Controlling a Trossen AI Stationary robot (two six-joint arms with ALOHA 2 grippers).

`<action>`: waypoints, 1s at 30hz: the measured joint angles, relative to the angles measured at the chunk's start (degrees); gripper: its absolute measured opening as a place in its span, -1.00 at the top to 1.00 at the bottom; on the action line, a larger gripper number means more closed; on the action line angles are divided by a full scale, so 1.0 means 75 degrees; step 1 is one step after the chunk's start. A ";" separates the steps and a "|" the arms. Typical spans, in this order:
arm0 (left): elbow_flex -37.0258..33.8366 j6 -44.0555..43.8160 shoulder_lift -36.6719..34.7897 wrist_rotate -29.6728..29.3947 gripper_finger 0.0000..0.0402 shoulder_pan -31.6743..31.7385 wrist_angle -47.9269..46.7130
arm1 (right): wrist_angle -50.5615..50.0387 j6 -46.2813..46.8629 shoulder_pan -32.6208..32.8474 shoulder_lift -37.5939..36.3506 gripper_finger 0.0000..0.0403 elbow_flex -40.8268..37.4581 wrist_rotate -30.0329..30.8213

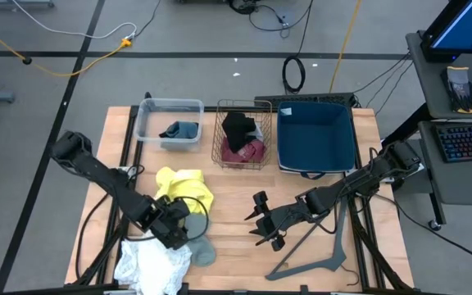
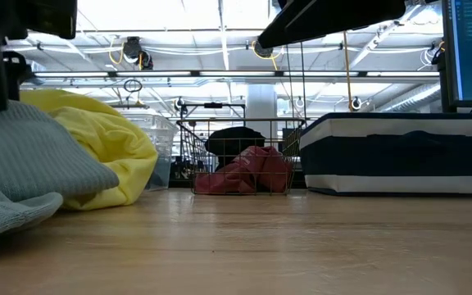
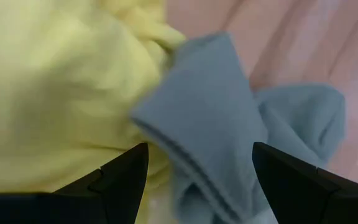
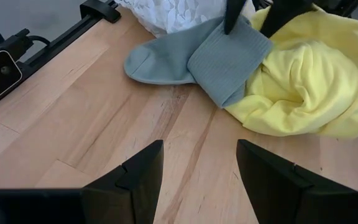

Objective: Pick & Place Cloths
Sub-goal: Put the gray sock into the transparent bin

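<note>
My left gripper will next grab the grey sock by its folded part [image 3: 201, 127] to sort it into the clear tub.
A light grey sock [image 1: 201, 251] lies on the wood between the yellow cloth [image 1: 185, 191] and the white cloth [image 1: 149, 264], its folded part leaning on the yellow one. My left gripper [image 1: 182, 227] hangs over that fold, open, one finger on each side of it [image 3: 201, 180]. My right gripper [image 1: 261, 222] is open above bare wood right of the sock, pointing at it [image 4: 201, 180]. A teal cloth [image 1: 179, 130] lies in the clear tub. Black [image 1: 238, 126] and maroon [image 1: 247, 151] cloths lie in the wire basket. My left gripper comes from above, pointing down, with its open fingers [image 4: 232, 17] astride the grey sock's folded part [image 3: 197, 124] where it leans on the yellow cloth. Whether a finger touches the sock, I cannot tell. The sock lies on the table.
Along the far edge stand the clear tub [image 1: 147, 109], the wire basket [image 1: 220, 152] and a navy bin [image 1: 316, 135]. A grey hanger [image 1: 318, 258] lies near the right arm at the near edge. Bare wood lies between the two grippers.
</note>
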 joint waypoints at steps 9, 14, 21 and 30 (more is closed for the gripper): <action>0.0000 0.0086 0.0780 0.0576 -0.43 0.0037 0.0023 | 0.0003 0.0000 0.0000 0.0000 0.03 0.0000 0.0003; 0.0000 0.0080 0.0695 0.0494 -0.15 0.0025 0.0041 | 0.0004 0.0000 -0.0003 0.0000 0.03 0.0000 0.0004; 0.0000 0.0530 0.0348 0.0427 0.36 0.0023 0.0666 | 0.0006 0.0117 -0.0003 0.0000 0.03 0.0000 0.0005; 0.0000 0.1459 0.0117 0.0231 0.94 0.0025 0.1606 | 0.0003 0.0117 -0.0003 0.0000 0.03 0.0000 0.0005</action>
